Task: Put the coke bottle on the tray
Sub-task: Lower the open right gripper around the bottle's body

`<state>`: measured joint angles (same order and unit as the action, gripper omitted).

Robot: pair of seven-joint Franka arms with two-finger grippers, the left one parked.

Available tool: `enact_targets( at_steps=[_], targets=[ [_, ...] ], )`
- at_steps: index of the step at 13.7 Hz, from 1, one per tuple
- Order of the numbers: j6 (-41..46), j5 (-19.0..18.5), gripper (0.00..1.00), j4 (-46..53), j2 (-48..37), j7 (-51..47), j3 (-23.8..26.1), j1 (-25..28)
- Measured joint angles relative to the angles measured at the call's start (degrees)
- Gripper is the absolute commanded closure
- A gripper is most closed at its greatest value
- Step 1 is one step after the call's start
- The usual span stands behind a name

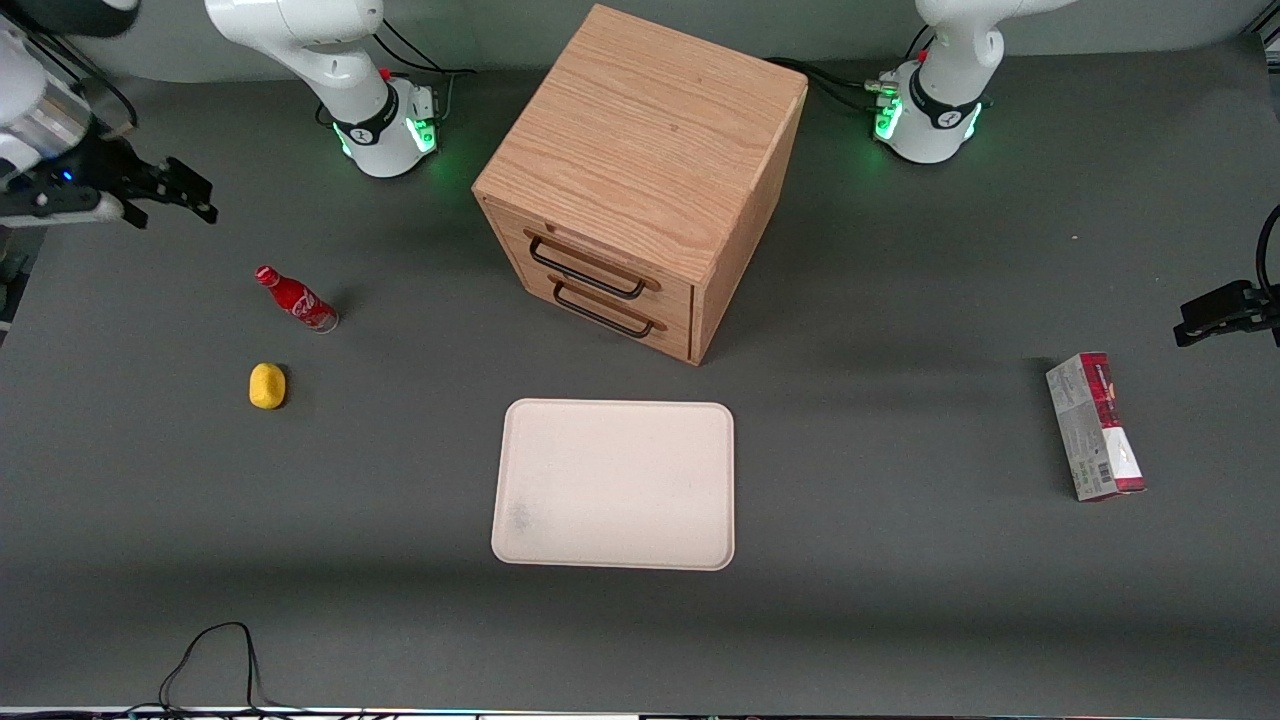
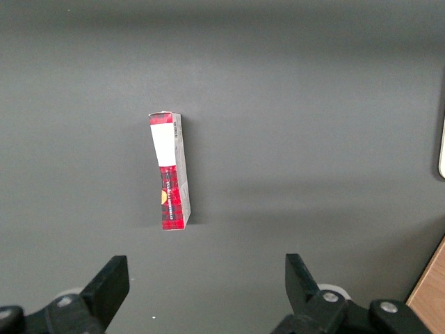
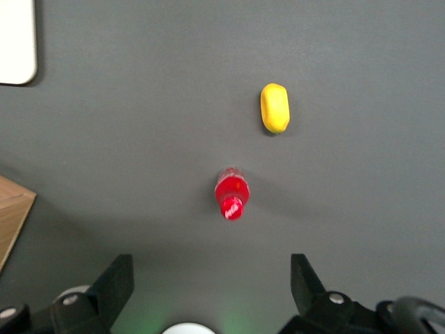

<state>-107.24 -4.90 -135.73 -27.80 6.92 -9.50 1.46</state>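
My right gripper is due to pick up the bottle by its body next, so that the coke bottle can be placed on the tray (image 1: 615, 485).
The coke bottle (image 1: 297, 298) stands upright on the grey table toward the working arm's end, with a red cap, red label and clear base. In the right wrist view I look down on the bottle (image 3: 231, 191) from above. The cream-white tray (image 1: 615, 485) lies flat and empty in front of the wooden drawer cabinet, nearer the front camera; one corner of the tray (image 3: 15, 42) shows in the right wrist view. My right gripper (image 1: 185, 195) hangs open and empty above the table, farther from the front camera than the bottle. Its jaws stand wide apart (image 3: 212, 278).
A yellow lemon-like object (image 1: 267, 386) lies beside the bottle, nearer the front camera, and shows in the right wrist view (image 3: 274, 107). A wooden two-drawer cabinet (image 1: 640, 180) stands mid-table. A red-and-grey carton (image 1: 1095, 425) lies toward the parked arm's end.
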Motion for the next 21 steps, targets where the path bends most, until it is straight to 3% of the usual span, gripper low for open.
enact_targets(
  at_steps=[4, 11, 18, 19, 21],
  targets=[
    [-10.6, -0.1, 0.0, -6.9, 5.0, 0.0, -1.3, 0.0],
    [-20.2, -0.2, 0.0, -11.6, 12.5, 0.1, -2.6, 0.0],
    [-23.4, -0.2, 0.0, -15.2, 13.0, 1.1, -3.3, 0.0],
    [-23.4, -0.3, 0.04, -15.2, 13.1, 1.4, -4.0, 0.0],
    [-23.6, -0.3, 0.37, -15.2, 13.6, 1.9, -4.8, 0.0]
  ],
)
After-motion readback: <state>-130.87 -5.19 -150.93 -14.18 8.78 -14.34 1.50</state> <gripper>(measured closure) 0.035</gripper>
